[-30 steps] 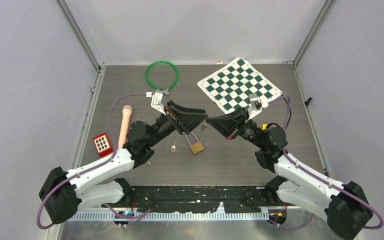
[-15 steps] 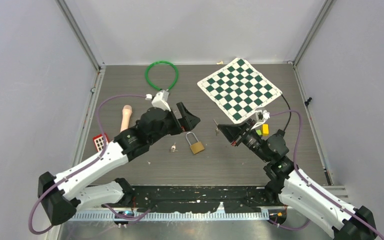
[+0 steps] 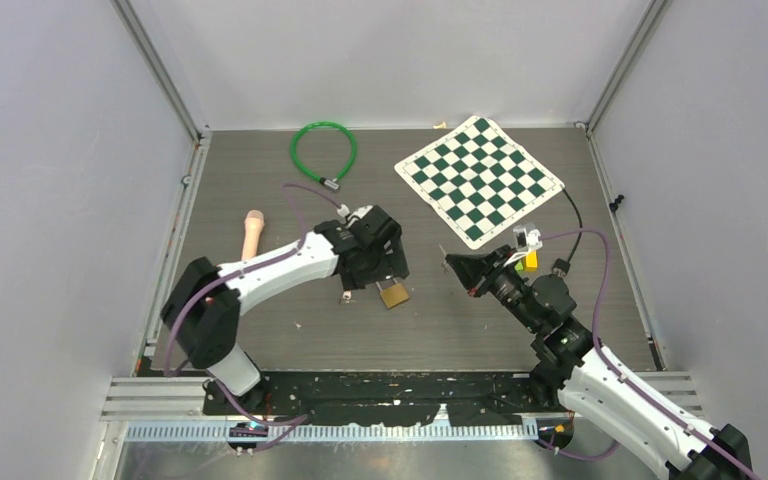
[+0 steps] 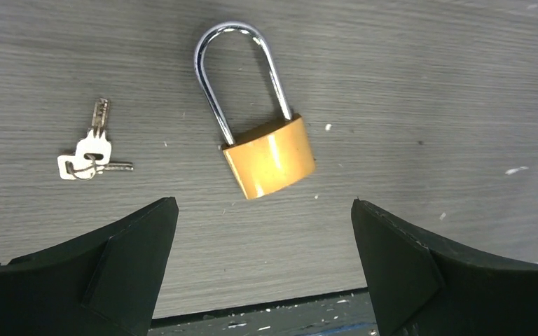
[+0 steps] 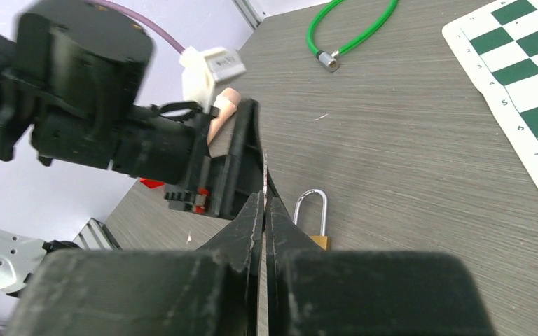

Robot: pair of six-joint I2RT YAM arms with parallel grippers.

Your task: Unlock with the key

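The robot's left gripper needs to grab the padlock point(image 3: 393, 292) next by the narrow sides of its brass body, so the keyhole and shackle stay free and the key can unlock it.
A brass padlock point(image 3: 393, 292) with a silver shackle lies flat on the dark table; the left wrist view shows it point(image 4: 270, 157) from straight above. My left gripper point(image 3: 381, 268) hangs over it pointing down, jaws wide open and empty point(image 4: 263, 201). A small bunch of keys point(image 3: 346, 296) lies just left of the padlock point(image 4: 87, 157). To the right, my right gripper point(image 3: 452, 264) is shut on a key point(image 3: 443, 254), whose thin silver blade sticks out past the fingertips point(image 5: 265, 164). The padlock's shackle point(image 5: 313, 210) shows just beyond that gripper point(image 5: 265, 199).
A green cable loop point(image 3: 323, 150) lies at the back. A green-and-white chessboard mat point(image 3: 478, 180) is at the back right. A beige handle point(image 3: 251, 233) lies on the left. A yellow block point(image 3: 530, 259) sits by the right wrist. Metal rails border the table.
The two grippers met above the padlock a second ago. The left one has since opened wide and swung down over the padlock. The right one drew back to the right, keeping the key.
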